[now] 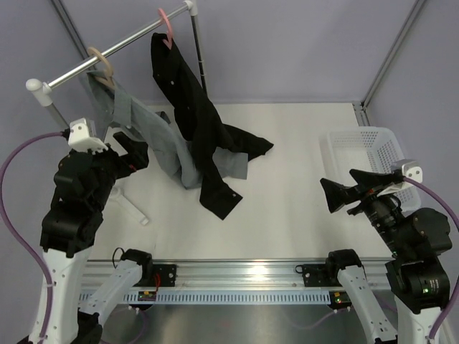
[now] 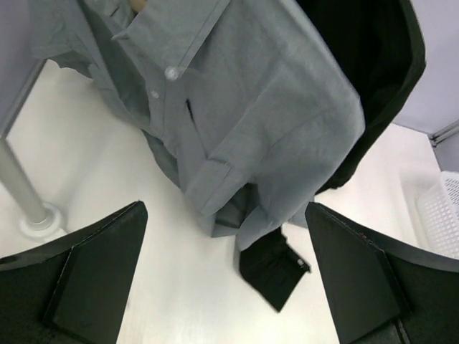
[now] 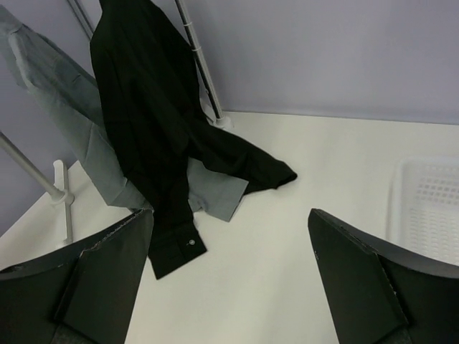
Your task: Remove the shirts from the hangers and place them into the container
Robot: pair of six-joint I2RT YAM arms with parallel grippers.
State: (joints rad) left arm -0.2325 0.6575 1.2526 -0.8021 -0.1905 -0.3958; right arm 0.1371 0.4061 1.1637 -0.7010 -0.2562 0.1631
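I should grip the grey shirt by its shoulder near the collar (image 1: 135,109) with my left gripper next. That leaves the beige hanger (image 1: 101,64) free to be taken out.
The black shirt (image 1: 193,122) hangs from the pink hanger (image 1: 166,25), its sleeves trailing onto the table. The grey shirt (image 1: 154,140) hangs from the beige hanger (image 1: 101,64) to its left, partly under the black one. The white mesh container (image 1: 373,147) stands at the right. My left gripper (image 1: 136,154) is open beside the grey shirt (image 2: 251,107), holding nothing; a black cuff (image 2: 272,269) lies ahead of it. My right gripper (image 1: 348,188) is open near the container (image 3: 427,201), pointing at the black shirt (image 3: 150,122) and empty.
The metal clothes rail (image 1: 115,49) runs diagonally across the back left, with an upright (image 1: 199,61) behind the black shirt and a white foot (image 1: 133,204) on the table near my left arm. Grey walls close the back and sides.
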